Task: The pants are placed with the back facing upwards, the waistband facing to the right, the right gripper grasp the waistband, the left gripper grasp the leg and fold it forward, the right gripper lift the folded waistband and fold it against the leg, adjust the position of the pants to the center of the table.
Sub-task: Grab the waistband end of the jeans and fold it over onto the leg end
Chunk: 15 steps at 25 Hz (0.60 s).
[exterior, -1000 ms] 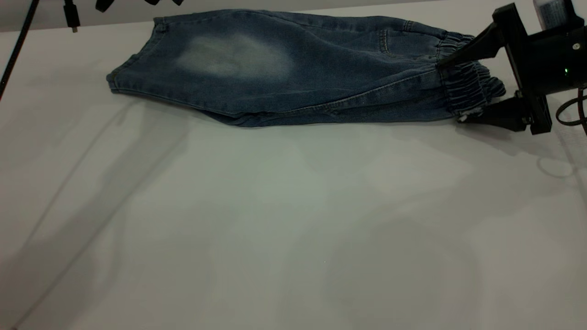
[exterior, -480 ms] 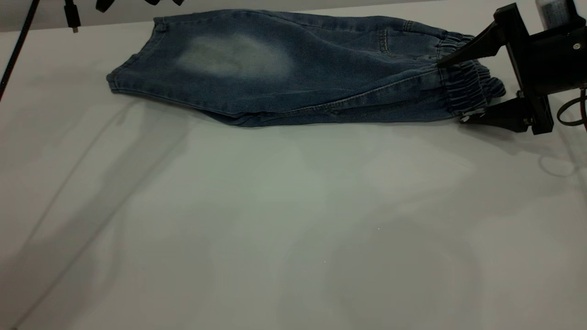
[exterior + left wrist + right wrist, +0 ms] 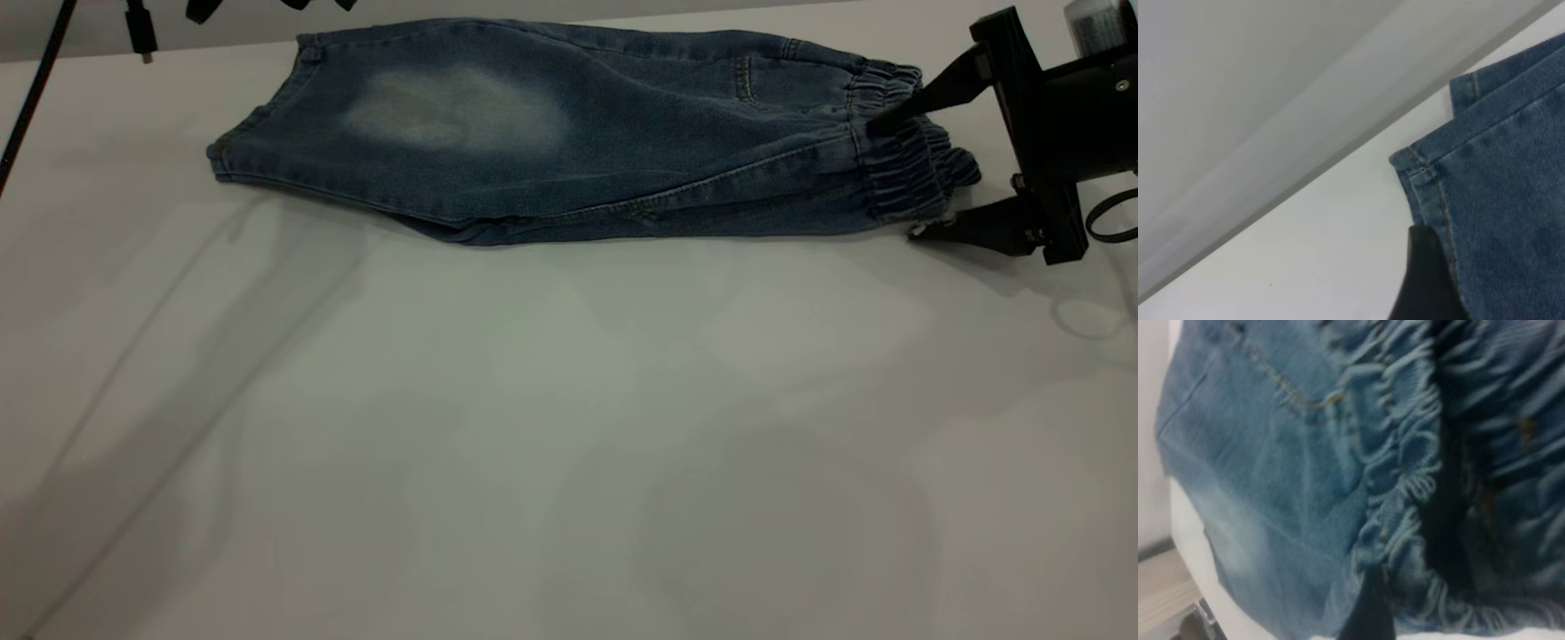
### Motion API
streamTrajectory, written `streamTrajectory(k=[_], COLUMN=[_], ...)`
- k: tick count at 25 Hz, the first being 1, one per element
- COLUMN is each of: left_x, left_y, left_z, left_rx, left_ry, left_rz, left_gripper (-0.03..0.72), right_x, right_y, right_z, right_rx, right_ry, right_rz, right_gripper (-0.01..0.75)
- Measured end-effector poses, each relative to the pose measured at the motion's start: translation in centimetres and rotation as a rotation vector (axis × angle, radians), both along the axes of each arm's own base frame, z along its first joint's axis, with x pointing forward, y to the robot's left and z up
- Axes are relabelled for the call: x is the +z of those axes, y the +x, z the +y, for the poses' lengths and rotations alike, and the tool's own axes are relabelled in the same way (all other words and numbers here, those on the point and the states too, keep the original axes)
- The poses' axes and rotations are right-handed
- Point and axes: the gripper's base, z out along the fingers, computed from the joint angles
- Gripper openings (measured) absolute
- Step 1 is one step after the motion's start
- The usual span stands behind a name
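Note:
The top of the pants has to be folded against the legs, so the robot's right gripper should next grab the pants by their elastic waistband (image 3: 925,160).
Blue denim pants (image 3: 551,133) lie folded lengthwise along the far side of the white table (image 3: 569,427). Their elastic waistband (image 3: 925,160) points right and the leg hem (image 3: 258,133) points left. My right gripper (image 3: 896,182) is open at the far right. One finger rests on top of the waistband and the other lies low at the table beside its near edge. The right wrist view is filled with the gathered waistband (image 3: 1405,473). My left gripper (image 3: 1426,287) hovers by the leg hem (image 3: 1431,173) at the table's far left.
A black cable (image 3: 36,89) and a hanging plug (image 3: 138,31) cross the top left corner. The table's far edge runs just behind the pants. Bare white tabletop stretches in front of them.
My right gripper has drawn back a little to the right along the waistband, still open. The pants and the left arm have not moved.

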Motion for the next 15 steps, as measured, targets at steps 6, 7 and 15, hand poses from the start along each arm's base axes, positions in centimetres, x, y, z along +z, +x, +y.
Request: streamTrajectory(k=[6, 7, 15], left_x=[0.00, 0.00, 0.01], left_y=[0.00, -0.01, -0.01], left_z=[0.06, 0.07, 0.10], left_rx=[0.005, 0.006, 0.009], left_ry=[0.004, 0.005, 0.007], left_rz=[0.000, 0.000, 0.000], left_gripper=[0.453, 0.453, 0.453], right_x=[-0.20, -0.23, -0.41], right_y=[0.04, 0.04, 0.04], right_z=[-0.29, -0.33, -0.46], right_rx=[-0.017, -0.020, -0.026], right_ry=[-0.037, -0.042, -0.069], right_rz=[0.014, 0.017, 0.025], right_gripper=[0.592, 0.587, 0.517])
